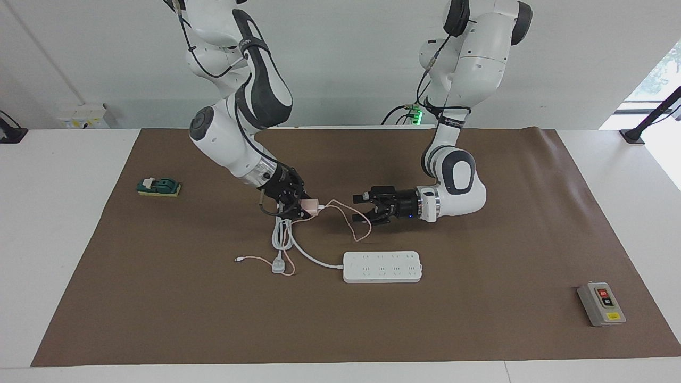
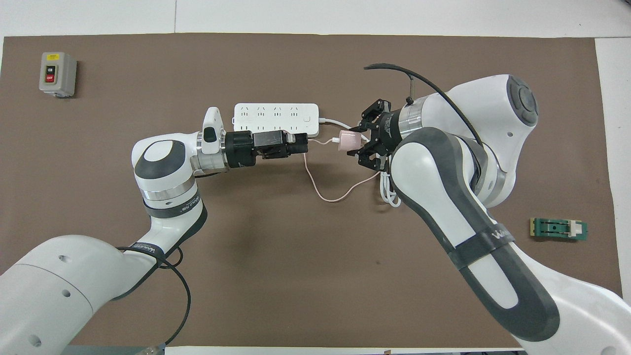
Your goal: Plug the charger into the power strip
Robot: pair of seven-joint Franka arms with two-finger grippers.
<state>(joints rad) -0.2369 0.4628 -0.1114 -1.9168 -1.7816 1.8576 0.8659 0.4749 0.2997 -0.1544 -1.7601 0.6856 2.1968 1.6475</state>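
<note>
The charger has to plug into the power strip (image 2: 276,112) with its pins, so my left gripper needs to grab it next by its cabled end.
My right gripper (image 1: 301,207) (image 2: 360,142) is shut on the pale pink charger (image 1: 310,206) (image 2: 349,141) and holds it just above the coiled white cord (image 1: 282,234). The charger's thin pink cable (image 1: 352,223) (image 2: 326,196) loops from it onto the mat, under my left gripper. My left gripper (image 1: 358,208) (image 2: 303,146) lies level and open, pointing at the charger a short gap away and holding nothing. The white power strip (image 1: 382,266) (image 2: 276,112) lies flat on the mat, farther from the robots than both grippers. In the overhead view the left gripper covers its near edge.
The strip's grey-white plug (image 1: 277,265) lies at the end of the coiled cord. A grey switch box (image 1: 601,304) (image 2: 57,74) sits toward the left arm's end, far from the robots. A small green block (image 1: 158,186) (image 2: 558,229) lies toward the right arm's end.
</note>
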